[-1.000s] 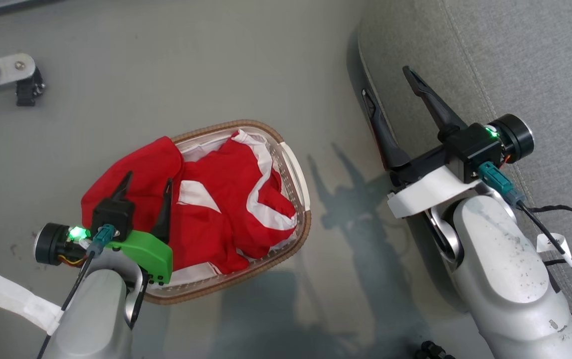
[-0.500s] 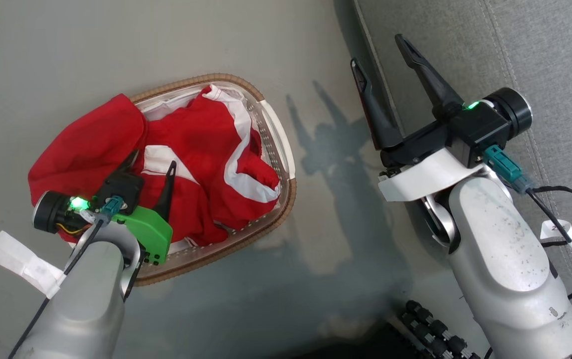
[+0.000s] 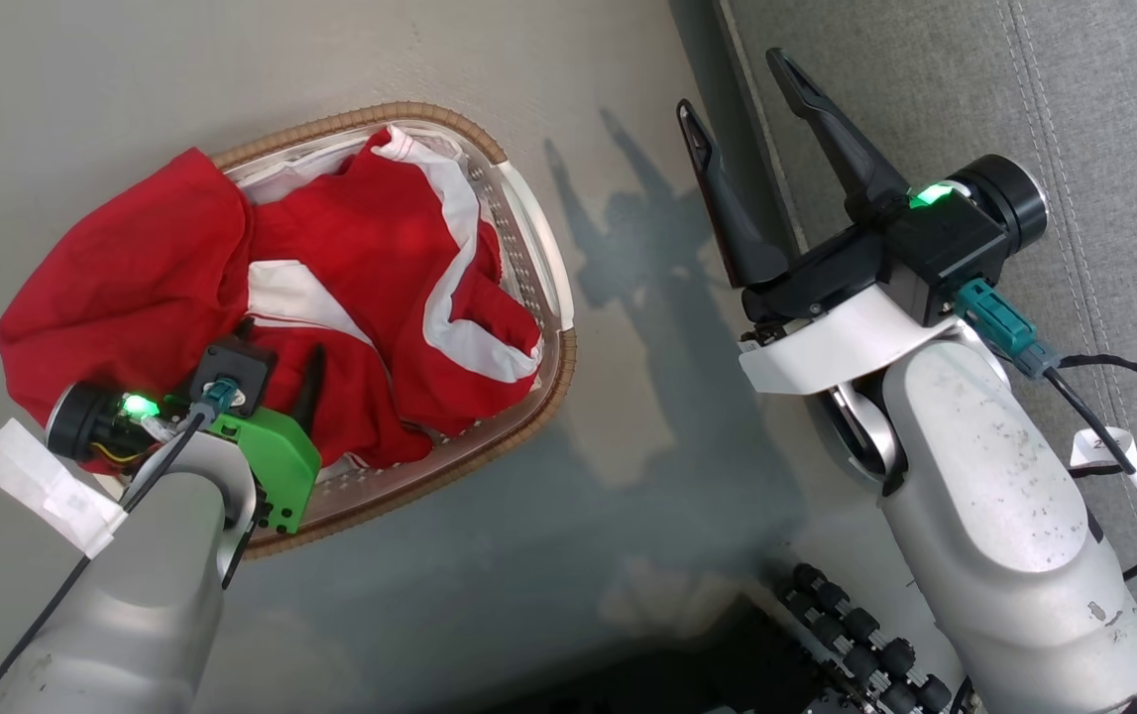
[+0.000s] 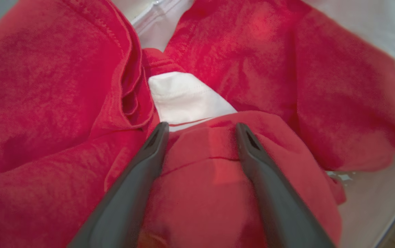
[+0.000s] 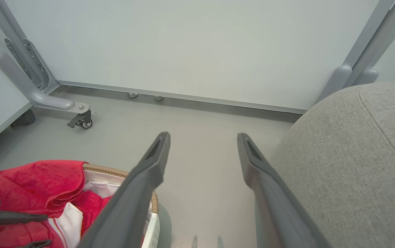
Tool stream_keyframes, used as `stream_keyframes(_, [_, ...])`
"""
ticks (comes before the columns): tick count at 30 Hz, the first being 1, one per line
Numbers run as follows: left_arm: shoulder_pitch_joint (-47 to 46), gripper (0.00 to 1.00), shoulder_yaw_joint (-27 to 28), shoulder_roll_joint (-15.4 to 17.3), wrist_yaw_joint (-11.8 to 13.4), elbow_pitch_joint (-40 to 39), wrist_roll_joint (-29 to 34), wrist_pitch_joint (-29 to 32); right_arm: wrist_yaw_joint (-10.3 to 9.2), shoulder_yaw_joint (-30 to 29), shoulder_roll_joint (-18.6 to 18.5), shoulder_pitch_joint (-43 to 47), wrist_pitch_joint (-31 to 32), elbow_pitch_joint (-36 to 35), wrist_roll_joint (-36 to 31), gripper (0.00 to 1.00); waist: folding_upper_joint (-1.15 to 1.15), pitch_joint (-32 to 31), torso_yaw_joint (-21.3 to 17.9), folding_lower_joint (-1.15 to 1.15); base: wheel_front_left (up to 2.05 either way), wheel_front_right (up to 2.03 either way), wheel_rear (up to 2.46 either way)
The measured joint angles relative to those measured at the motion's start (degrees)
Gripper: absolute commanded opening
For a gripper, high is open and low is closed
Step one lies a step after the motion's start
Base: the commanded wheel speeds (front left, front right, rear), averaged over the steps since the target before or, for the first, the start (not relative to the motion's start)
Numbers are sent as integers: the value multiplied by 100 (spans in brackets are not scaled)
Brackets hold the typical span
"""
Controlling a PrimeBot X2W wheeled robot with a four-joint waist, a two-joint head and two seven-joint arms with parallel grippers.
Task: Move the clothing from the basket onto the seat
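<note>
My left gripper is going to grab the red clothing next by the fold below its white panel [image 3: 281, 345]. The fold sticks up while the surrounding cloth [image 3: 350, 416] is slack.
Red clothing [image 3: 370, 238] with white panels is heaped in the white basket [image 3: 531, 412] with a brown woven rim, and one garment spills over the far left rim. My left gripper [image 3: 283, 337] is open and low in the heap. In the left wrist view its fingertips [image 4: 201, 125] press into the clothing [image 4: 45, 86], with a red fold bulging between them below a white panel. My right gripper [image 3: 732, 81] is open and empty, held over the floor beside the edge of the grey seat [image 3: 1074, 99]. The right wrist view has that gripper [image 5: 203, 136], the seat [image 5: 355, 155], the basket [image 5: 104, 169] and the clothing [image 5: 28, 179].
The basket stands on grey floor left of the seat. A grey frame leg with a caster [image 5: 80, 119] stands by the pale wall beyond the basket. The dark robot base with black rollers [image 3: 855, 635] lies at the bottom of the head view.
The head camera has shifted, moving the whole scene in the picture. My left gripper has sunk from above the heap down into the red fabric. The right gripper stays open beside the seat edge.
</note>
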Motion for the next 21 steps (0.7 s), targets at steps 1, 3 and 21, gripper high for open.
stream_keyframes(1, [-48, 100, -57, 1, 0, 98, -1, 0, 0, 7, 0, -9, 0, 0, 20, 100, 0, 17, -8, 0, 0, 0, 0])
stream_keyframes(3, [-120, 100, -175, -1, 0, 313, -36, 0, 0, 30, 1, -31, 0, -5, 32, 100, 0, 42, -31, 0, 0, 0, 0])
stream_keyframes(21, [-530, 0, -690, -156, 1, 1412, -405, 657, 0, 158, 0, -101, 0, -18, 179, 100, 0, 81, -174, 0, 0, 0, 0])
